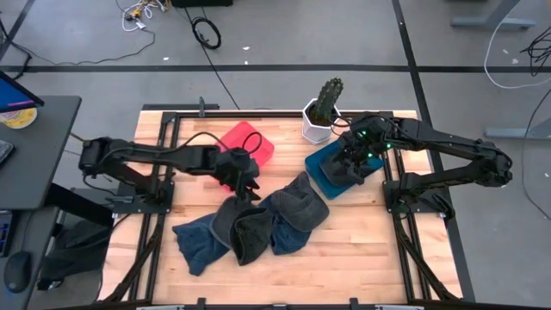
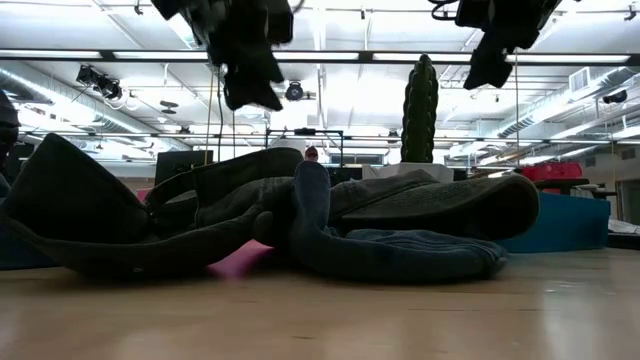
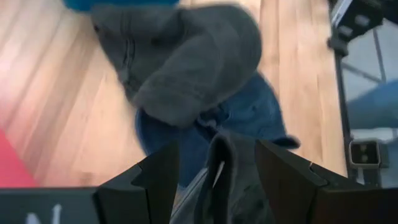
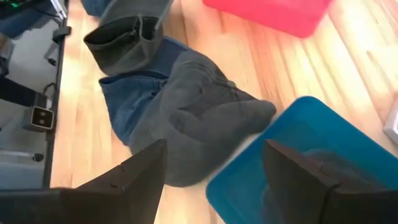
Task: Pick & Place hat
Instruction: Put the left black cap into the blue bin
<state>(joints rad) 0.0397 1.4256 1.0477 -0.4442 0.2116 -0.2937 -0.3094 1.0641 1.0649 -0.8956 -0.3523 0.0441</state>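
Observation:
I need to place the grey hat from the middle of the table in the blue bin, so next my left gripper needs to grab the hat by its rim.
Several brimmed caps lie in a heap on the wooden table. One grey cap lies by the blue tray, and another grey cap lies open side up at mid-table. Blue caps lie under and beside them. My left gripper hangs open above the mid-table grey cap, clear of it in the low view. My right gripper hovers open over the blue tray, with nothing between its fingers.
A red tray sits at the far left of the heap. A cactus in a white pot stands at the far edge, close behind the blue tray. Bare wood shows along the near side of the table.

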